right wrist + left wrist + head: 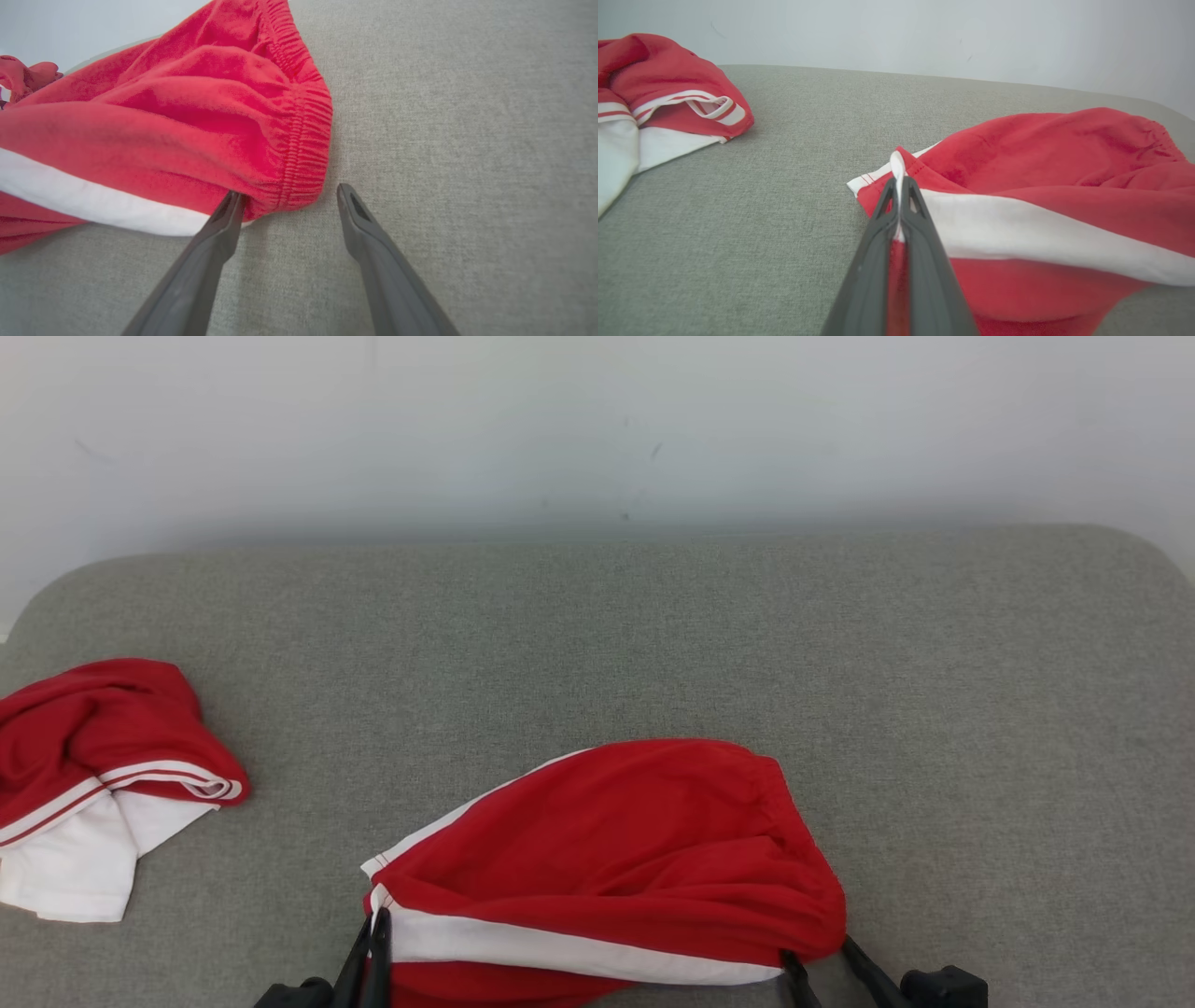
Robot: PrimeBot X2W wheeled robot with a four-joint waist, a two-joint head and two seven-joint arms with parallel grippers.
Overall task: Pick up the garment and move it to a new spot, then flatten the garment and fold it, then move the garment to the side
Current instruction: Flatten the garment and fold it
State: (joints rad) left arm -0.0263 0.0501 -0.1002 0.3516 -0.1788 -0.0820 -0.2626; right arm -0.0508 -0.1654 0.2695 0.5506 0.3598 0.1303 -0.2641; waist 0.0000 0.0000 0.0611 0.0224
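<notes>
The elastic waistband's corner (pixel 823 930) is the part my right gripper will grab, to flatten and fold the shorts (pixel 594 840).
The garment (pixel 625 840) is a pair of red shorts with a white side stripe, lying rumpled at the near middle of the grey surface. My left gripper (pixel 375 919) is shut on the garment's hem corner at its left end; the left wrist view shows white and red fabric (pixel 899 168) pinched between the dark fingers (pixel 878 224). My right gripper (pixel 817 952) stands open at the garment's right end. In the right wrist view its left finger (pixel 229 219) touches the elastic waistband (pixel 303 140), and the right finger (pixel 355 219) rests apart on bare surface.
A second red and white garment (pixel 93 775) lies bunched at the left edge of the grey padded surface (pixel 653 635). A pale wall (pixel 597 429) rises behind the surface's rounded far edge. Bare cloth stretches to the right and beyond the shorts.
</notes>
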